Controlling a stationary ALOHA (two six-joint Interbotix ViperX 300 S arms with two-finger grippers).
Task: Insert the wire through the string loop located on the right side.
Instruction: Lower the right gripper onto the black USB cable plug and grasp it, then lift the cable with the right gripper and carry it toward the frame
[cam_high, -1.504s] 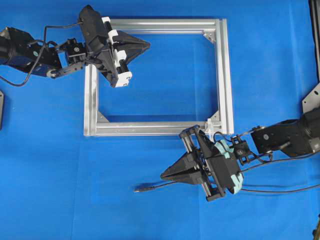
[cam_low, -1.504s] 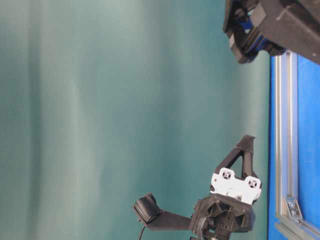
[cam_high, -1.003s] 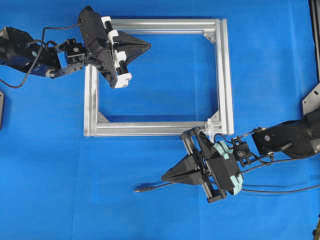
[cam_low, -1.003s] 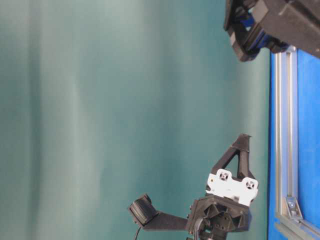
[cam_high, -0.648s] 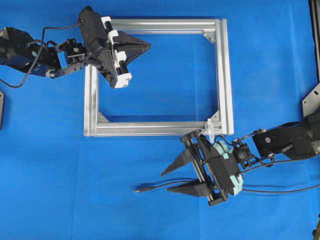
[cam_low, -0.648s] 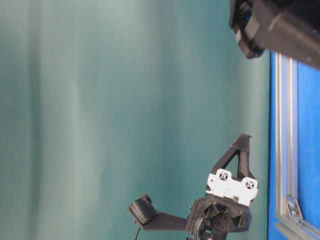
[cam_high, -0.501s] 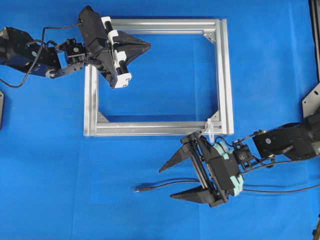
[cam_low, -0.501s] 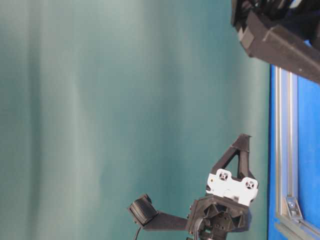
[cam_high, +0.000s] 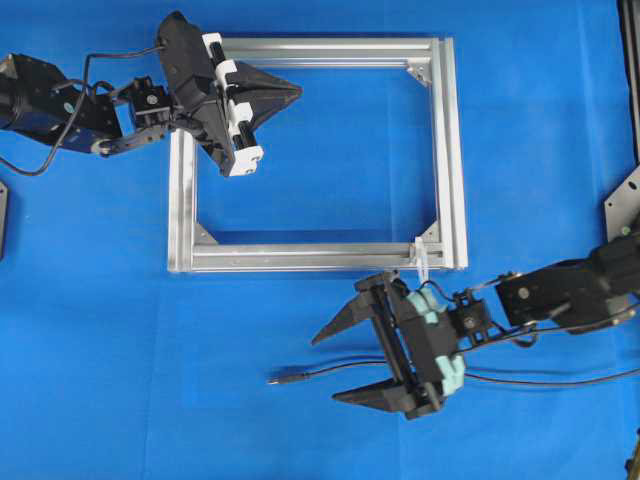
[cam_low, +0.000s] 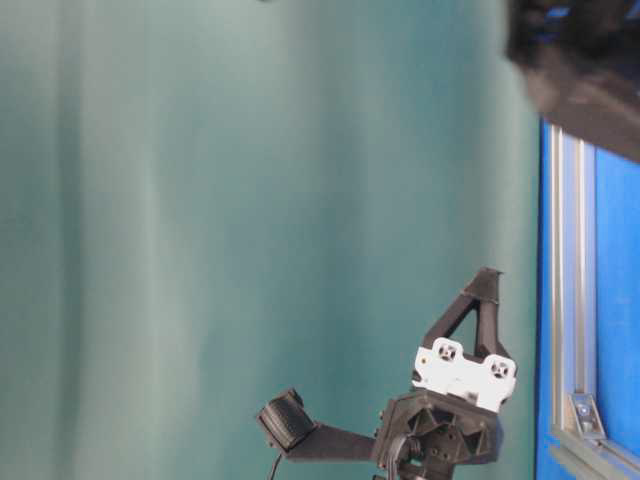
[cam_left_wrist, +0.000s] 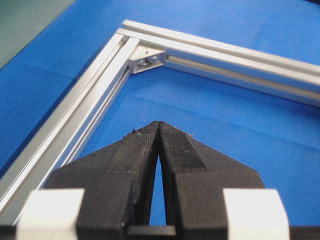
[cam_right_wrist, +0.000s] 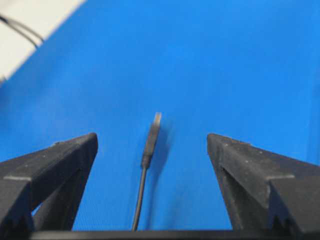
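I should first move my right gripper lower and then close on the wire, because its spread fingers are above the wire behind its plug tip (cam_high: 322, 371) (cam_right_wrist: 142, 181).
The wire (cam_high: 300, 376) lies flat on the blue mat, its plug tip pointing left. It runs right, between the fingers of my right gripper (cam_high: 325, 370), which is open wide and touches nothing. In the right wrist view the wire (cam_right_wrist: 145, 165) sits between the two spread fingertips (cam_right_wrist: 80, 150), nearer the left one. The string loop (cam_high: 421, 258) is a small white loop at the lower right corner of the aluminium frame (cam_high: 448, 150), just above the right gripper's body. My left gripper (cam_high: 298, 92) is shut and empty over the frame's upper left part.
The left wrist view shows the frame's corner bracket (cam_left_wrist: 145, 60) beyond the shut left gripper (cam_left_wrist: 158, 123). In the table-level view the left gripper (cam_low: 492, 275) stands beside the frame rail (cam_low: 565, 300). Another black cable (cam_high: 560, 382) trails right toward the right arm.
The right gripper has gone from shut over the wire to wide open and has shifted slightly left. The wire stays on the mat. The left arm has not moved.
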